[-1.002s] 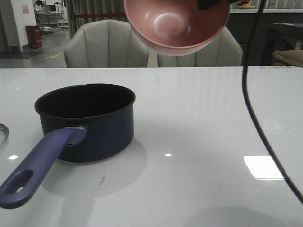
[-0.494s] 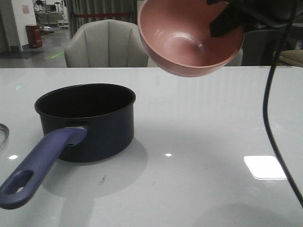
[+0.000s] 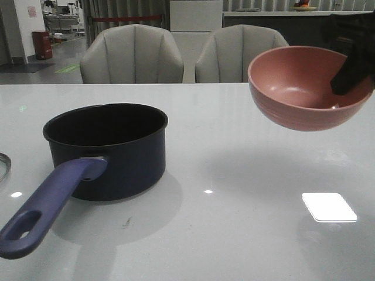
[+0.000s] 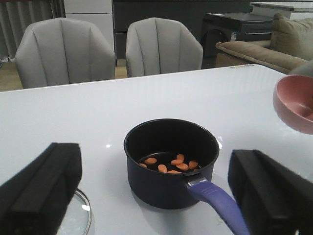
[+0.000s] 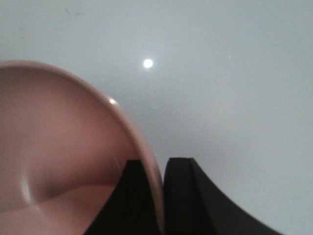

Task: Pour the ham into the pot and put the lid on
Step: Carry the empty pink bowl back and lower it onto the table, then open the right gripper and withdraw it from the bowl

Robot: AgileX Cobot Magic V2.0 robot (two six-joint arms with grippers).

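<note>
I should keep my right gripper closed on the pink bowl and lower it about 11 cm first, then open to let go: the bowl is high above the white table, so if I opened now, the bowl would drop.
The dark navy pot (image 3: 108,149) stands on the white table at the left, its purple-blue handle (image 3: 50,202) pointing to the near left. In the left wrist view the ham (image 4: 171,164) lies as orange bits on the bottom of the pot (image 4: 166,188). My right gripper (image 3: 351,70) is shut on the rim of the empty pink bowl (image 3: 304,88) and holds it in the air right of the pot; one finger is inside the bowl (image 5: 58,156), the other outside (image 5: 159,169). My left gripper (image 4: 154,156) is open and empty, back from the pot. The glass lid (image 4: 80,215) lies left of the pot, only its rim showing (image 3: 3,167).
Two grey chairs (image 3: 132,55) (image 3: 234,52) stand behind the table's far edge. A bright light reflection (image 3: 328,206) lies on the table under the bowl. The bowl also shows at the edge of the left wrist view (image 4: 293,105).
The right gripper has carried the pink bowl from high above the pot down and to the right, turning it from tipped toward the camera to nearly upright.
</note>
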